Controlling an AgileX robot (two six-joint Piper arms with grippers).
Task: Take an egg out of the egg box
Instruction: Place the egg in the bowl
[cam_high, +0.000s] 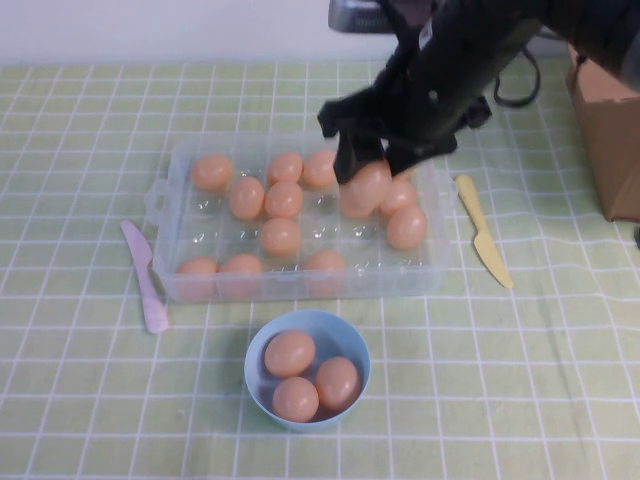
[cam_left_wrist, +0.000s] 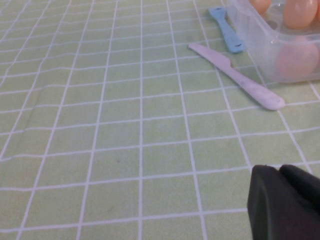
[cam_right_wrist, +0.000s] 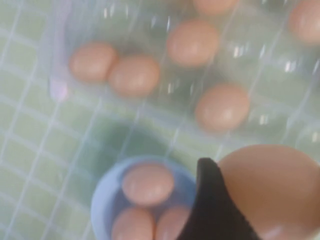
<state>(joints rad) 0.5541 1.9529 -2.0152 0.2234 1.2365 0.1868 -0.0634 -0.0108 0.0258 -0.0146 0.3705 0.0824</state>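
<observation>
My right gripper should lower the egg about 13 cm and move it about 8 cm across, toward the light-blue bowl, before releasing it. The egg is above the egg box, short of the bowl, so it is too early to release.
The clear plastic egg box (cam_high: 300, 286) lies mid-table with several peach-orange eggs in its cups. My right gripper (cam_high: 372, 165) hangs over the box's right half, shut on one egg (cam_high: 368, 186) that is lifted clear of the cups. In the right wrist view that egg (cam_right_wrist: 272, 190) fills the corner beside one black finger (cam_right_wrist: 212, 205), with the box (cam_right_wrist: 60, 75) and the bowl below. My left gripper (cam_left_wrist: 279, 169) shows only in the left wrist view. It is low over the cloth to the left of the box, its fingers together and holding nothing.
A light-blue bowl (cam_high: 355, 345) with three eggs stands in front of the box. A pink knife (cam_high: 145, 275) lies left of the box and a yellow knife (cam_high: 483, 235) right of it. A brown cardboard box (cam_high: 610, 130) is at the far right. A blue utensil (cam_left_wrist: 226, 30) lies by the box's corner.
</observation>
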